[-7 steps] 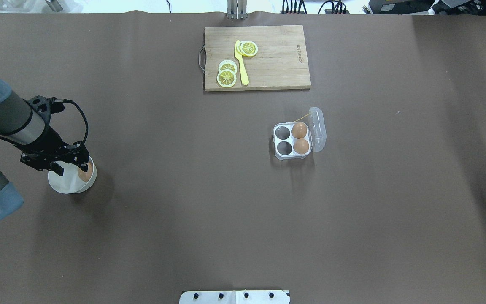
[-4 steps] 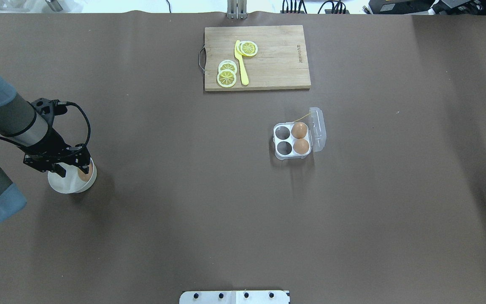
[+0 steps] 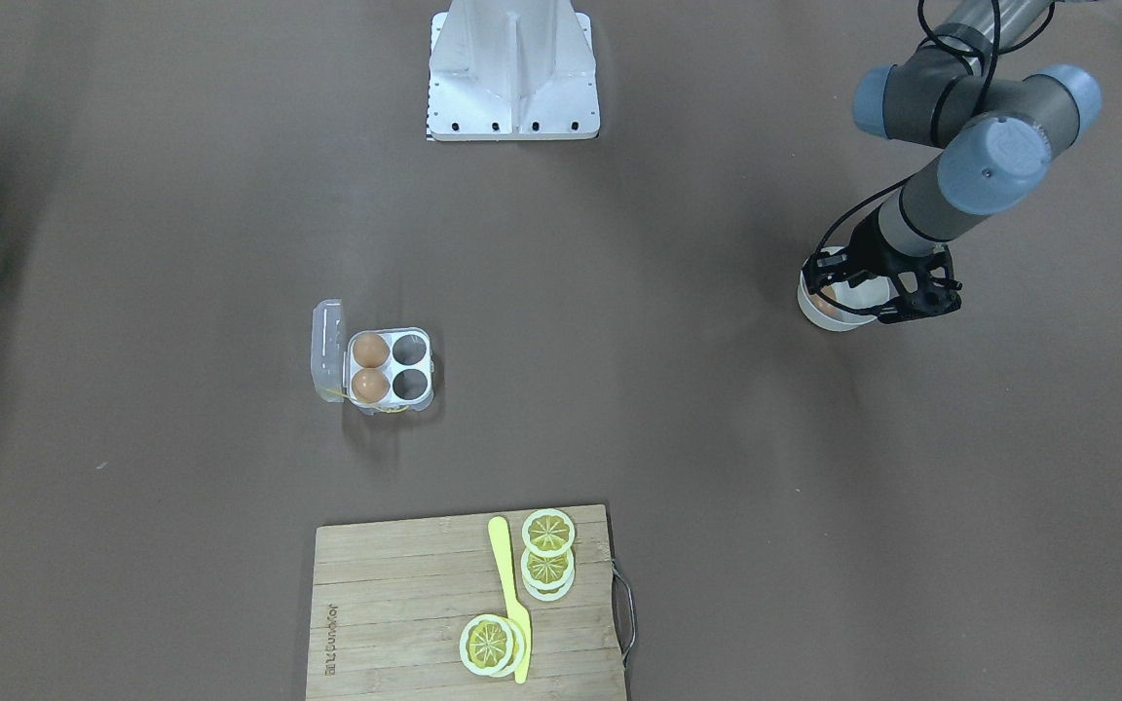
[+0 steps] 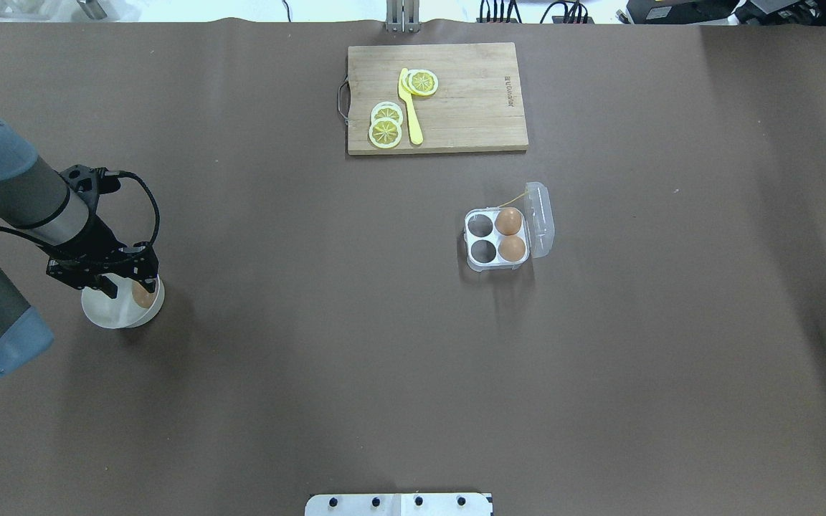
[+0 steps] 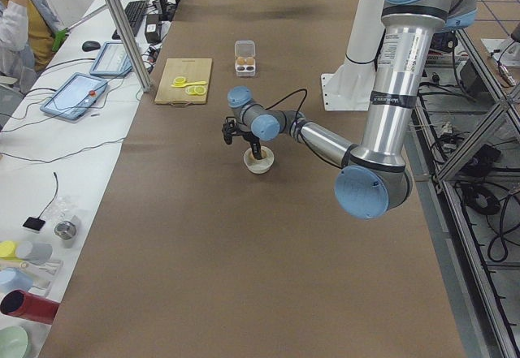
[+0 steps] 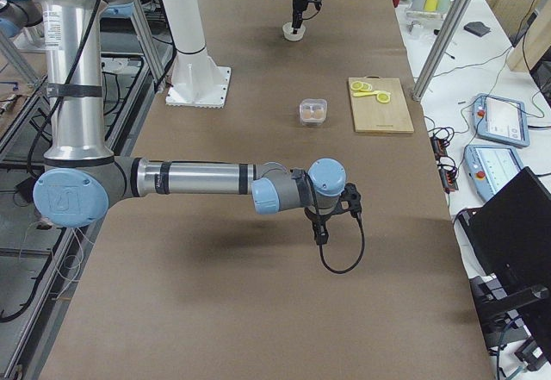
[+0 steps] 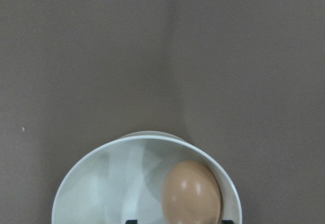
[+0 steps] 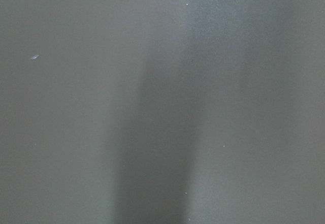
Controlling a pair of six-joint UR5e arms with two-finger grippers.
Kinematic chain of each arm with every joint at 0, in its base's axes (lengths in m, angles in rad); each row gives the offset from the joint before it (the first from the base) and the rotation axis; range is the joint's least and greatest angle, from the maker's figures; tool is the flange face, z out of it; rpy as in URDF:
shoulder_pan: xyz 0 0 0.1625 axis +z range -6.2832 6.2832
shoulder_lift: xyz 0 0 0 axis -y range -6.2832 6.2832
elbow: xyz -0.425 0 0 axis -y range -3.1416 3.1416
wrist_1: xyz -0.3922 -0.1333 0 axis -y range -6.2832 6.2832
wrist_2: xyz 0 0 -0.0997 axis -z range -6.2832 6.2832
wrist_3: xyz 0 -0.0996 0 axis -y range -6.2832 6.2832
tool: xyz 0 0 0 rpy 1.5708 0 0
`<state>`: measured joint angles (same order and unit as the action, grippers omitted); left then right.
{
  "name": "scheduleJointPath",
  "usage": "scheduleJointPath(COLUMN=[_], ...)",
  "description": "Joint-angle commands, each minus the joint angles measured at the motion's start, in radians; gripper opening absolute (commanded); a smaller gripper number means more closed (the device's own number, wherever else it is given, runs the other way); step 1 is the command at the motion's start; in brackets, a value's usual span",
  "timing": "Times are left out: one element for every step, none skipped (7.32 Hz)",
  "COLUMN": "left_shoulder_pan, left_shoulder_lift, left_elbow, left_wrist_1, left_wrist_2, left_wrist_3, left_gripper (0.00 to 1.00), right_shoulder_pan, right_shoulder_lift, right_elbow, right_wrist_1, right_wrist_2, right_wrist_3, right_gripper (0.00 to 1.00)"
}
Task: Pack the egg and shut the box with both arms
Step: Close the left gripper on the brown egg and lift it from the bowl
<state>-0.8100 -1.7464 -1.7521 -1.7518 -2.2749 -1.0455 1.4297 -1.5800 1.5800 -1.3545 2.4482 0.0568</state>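
Note:
The light-brown egg needs to be packed into the clear box, so my left gripper should next grab it around its rounded shell.
A light-brown egg lies in a round white bowl at the table's left. It also shows in the left wrist view and the front view. My left gripper hangs open just above the bowl, its fingertips either side of the egg. The clear box stands mid-table with its lid open. Two brown eggs fill its right cells and the left cells are empty. My right gripper shows only in the exterior right view and at the top edge of the exterior left view, over bare table. It is open.
A wooden cutting board with lemon slices and a yellow knife lies at the far edge. The white fixed stand is at the robot's side.
My left arm has shifted slightly, moving the gripper a little over the bowl. The egg still lies in the bowl.

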Motion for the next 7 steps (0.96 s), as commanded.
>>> scheduleJointPath(left_shoulder_pan=[0.0,0.0,0.0,0.002,0.005,0.005,0.006], left_shoulder_lift=[-0.005,-0.005,-0.005,-0.005,-0.008,-0.016,-0.021], left_elbow=[0.013,0.017,0.02,0.028,0.029,0.037,0.043], left_wrist_1=[-0.002,-0.002,-0.012,-0.015,-0.023,-0.026,-0.026], left_wrist_2=[0.0,0.0,0.0,0.0,0.0,0.0,0.0], left_wrist_3=[0.002,0.004,0.002,0.001,0.001,-0.002,-0.004], left_gripper=[0.63,0.63,0.63,0.63,0.63,0.64,0.65], right_shoulder_pan=[0.0,0.0,0.0,0.0,-0.002,0.0,0.0], right_shoulder_lift=[0.0,0.002,0.003,0.003,0.005,0.005,0.005], right_elbow=[0.002,0.0,0.002,0.003,0.002,0.002,0.0], right_wrist_1=[0.0,0.0,0.0,0.0,0.0,0.0,0.0], right_wrist_2=[0.0,0.0,0.0,0.0,0.0,0.0,0.0], right_wrist_3=[0.0,0.0,0.002,0.0,0.002,0.002,0.0], right_gripper=[1.0,1.0,1.0,1.0,1.0,1.0,1.0])
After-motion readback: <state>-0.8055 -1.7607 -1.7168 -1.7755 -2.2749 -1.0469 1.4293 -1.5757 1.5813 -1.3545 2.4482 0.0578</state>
